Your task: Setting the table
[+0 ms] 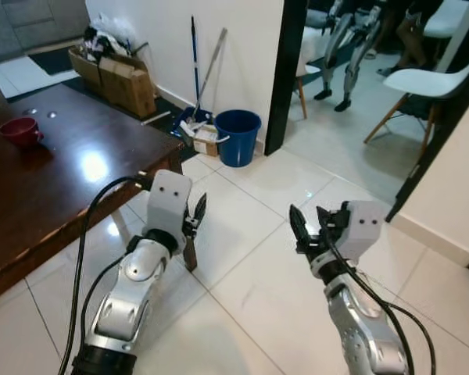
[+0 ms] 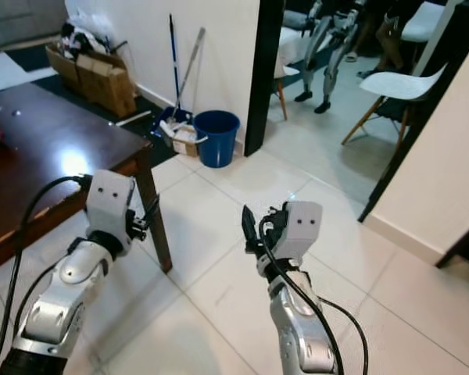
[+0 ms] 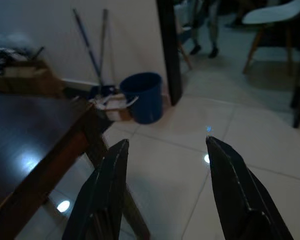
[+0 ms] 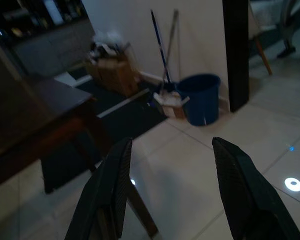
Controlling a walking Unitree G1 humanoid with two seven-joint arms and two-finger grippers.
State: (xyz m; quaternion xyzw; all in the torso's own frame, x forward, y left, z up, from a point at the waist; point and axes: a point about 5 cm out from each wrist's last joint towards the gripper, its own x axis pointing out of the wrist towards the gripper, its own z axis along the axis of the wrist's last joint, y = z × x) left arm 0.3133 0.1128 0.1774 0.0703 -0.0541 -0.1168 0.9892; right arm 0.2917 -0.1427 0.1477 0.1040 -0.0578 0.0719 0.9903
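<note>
Next, my right gripper grips the cup by the narrow handle on its side (image 1: pixel 39 136), since the red cup's bowl (image 1: pixel 19 132) flares wider than my fingers open.
A dark wooden table (image 1: pixel 62 168) stands to my left, with a red cup (image 1: pixel 19 130) on its far part. My left gripper (image 1: pixel 195 212) hangs in the air just off the table's near corner, above its leg. It is open and holds nothing. My right gripper (image 1: pixel 306 216) is raised over the white tiled floor to the right, apart from the table, also open and holding nothing. In the left wrist view the table corner (image 3: pixel 65 135) lies beside the spread fingers (image 3: pixel 112 185).
A blue bucket (image 1: pixel 237 137), a mop and broom (image 1: pixel 195 74) and a small box stand against the white wall past the table. Cardboard boxes (image 1: pixel 121 78) line the wall. A black door frame (image 1: pixel 285 70) opens onto a room with a white chair (image 1: pixel 434 82) and another robot's legs (image 1: pixel 352 39).
</note>
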